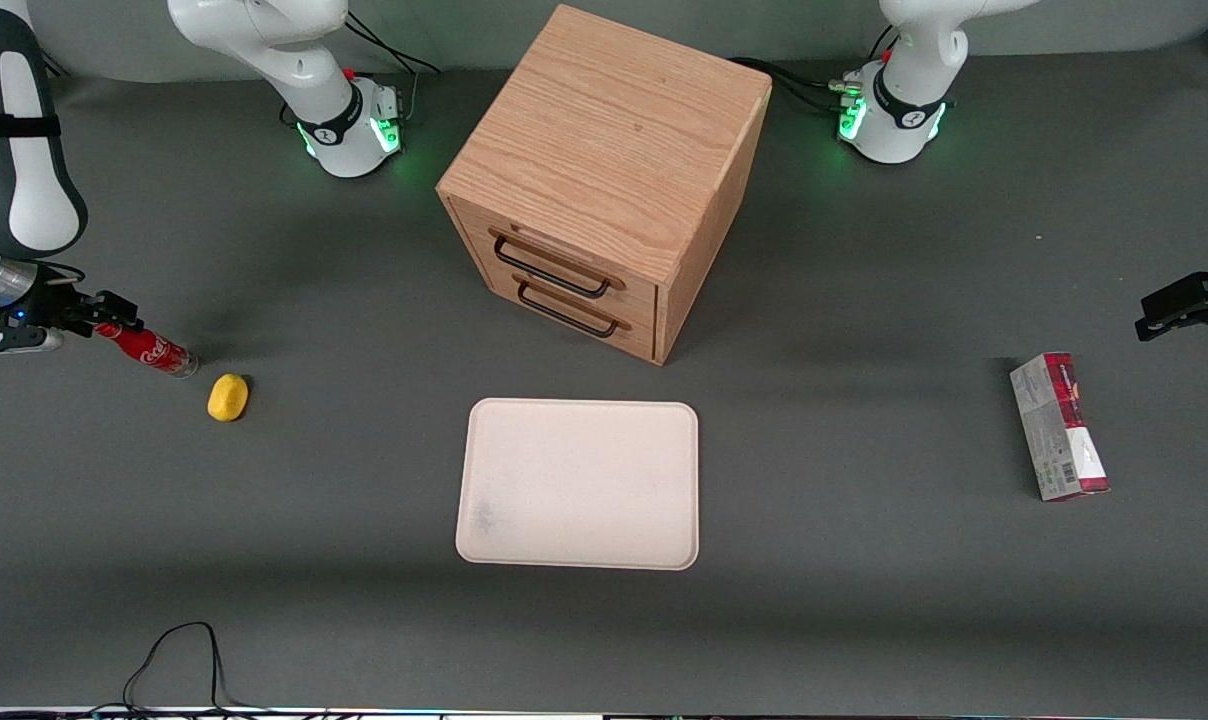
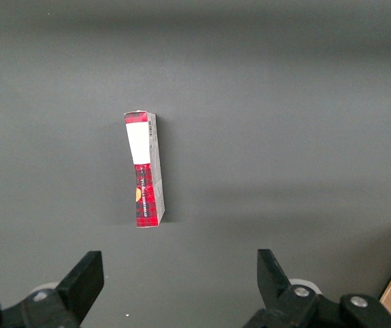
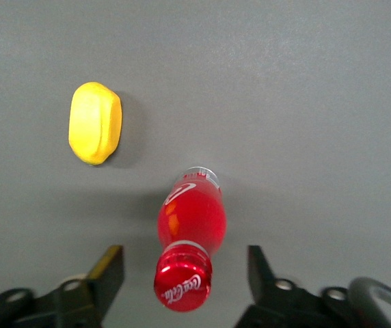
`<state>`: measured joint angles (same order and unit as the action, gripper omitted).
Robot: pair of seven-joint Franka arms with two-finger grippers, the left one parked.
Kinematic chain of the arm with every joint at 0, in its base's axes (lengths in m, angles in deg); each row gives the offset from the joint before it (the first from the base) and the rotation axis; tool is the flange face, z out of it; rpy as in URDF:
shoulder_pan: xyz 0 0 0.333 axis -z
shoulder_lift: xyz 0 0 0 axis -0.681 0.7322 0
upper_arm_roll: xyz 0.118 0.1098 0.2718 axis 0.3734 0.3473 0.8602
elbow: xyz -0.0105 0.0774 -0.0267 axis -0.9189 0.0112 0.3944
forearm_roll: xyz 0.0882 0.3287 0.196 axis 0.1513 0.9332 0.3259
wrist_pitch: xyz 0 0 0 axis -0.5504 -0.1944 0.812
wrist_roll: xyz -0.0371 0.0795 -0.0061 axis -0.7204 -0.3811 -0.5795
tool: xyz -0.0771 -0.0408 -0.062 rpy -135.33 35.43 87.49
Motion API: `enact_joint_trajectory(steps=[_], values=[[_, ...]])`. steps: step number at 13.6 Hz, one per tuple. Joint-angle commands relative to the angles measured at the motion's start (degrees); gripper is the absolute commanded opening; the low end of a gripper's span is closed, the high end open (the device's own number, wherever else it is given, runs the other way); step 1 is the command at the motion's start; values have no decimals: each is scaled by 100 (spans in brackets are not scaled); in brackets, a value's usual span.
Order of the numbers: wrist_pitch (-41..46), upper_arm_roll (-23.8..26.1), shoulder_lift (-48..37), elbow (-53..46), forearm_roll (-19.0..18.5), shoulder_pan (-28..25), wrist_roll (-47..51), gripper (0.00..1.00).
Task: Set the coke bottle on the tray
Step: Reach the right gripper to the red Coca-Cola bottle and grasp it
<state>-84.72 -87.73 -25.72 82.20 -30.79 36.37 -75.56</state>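
Observation:
The coke bottle has to go on the cream tray (image 1: 579,485), so my right gripper needs to grab the bottle by its red cap (image 1: 108,330) next.
The coke bottle (image 1: 152,350) is slim and red with white script; it is at the working arm's end of the table. In the right wrist view the coke bottle (image 3: 190,225) shows its red cap toward the camera and its clear base on the table. My right gripper (image 1: 110,316) is at the bottle's cap end. It is open in the wrist view (image 3: 185,253), one finger on each side of the cap, neither touching it. The cream tray (image 1: 579,485) lies flat at the table's middle, nearer the front camera than the cabinet, with nothing on it.
A small yellow lemon-like object (image 1: 228,397) lies close beside the bottle's base, also in the wrist view (image 3: 95,123). A wooden two-drawer cabinet (image 1: 604,180) stands above the tray. A red-and-grey carton box (image 1: 1059,425) lies toward the parked arm's end.

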Motion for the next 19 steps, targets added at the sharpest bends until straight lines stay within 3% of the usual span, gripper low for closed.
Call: enact_joint_trajectory(steps=[1,3,5,7,10,13,15,19], values=[[-30,-54,59,-39,189,-56,-257,34],[-21,-36,59,-48,189,-82,-249,12],[14,86,7,-135,189,-108,-118,3],[503,428,-64,-511,180,-126,320,3],[2084,1025,-55,-1696,110,-126,1067,3],[3526,1876,50,-3233,-223,-118,2094,3],[3977,2449,181,-4140,-234,-100,2379,6],[4899,3556,1286,-6160,-251,-109,3484,6]])
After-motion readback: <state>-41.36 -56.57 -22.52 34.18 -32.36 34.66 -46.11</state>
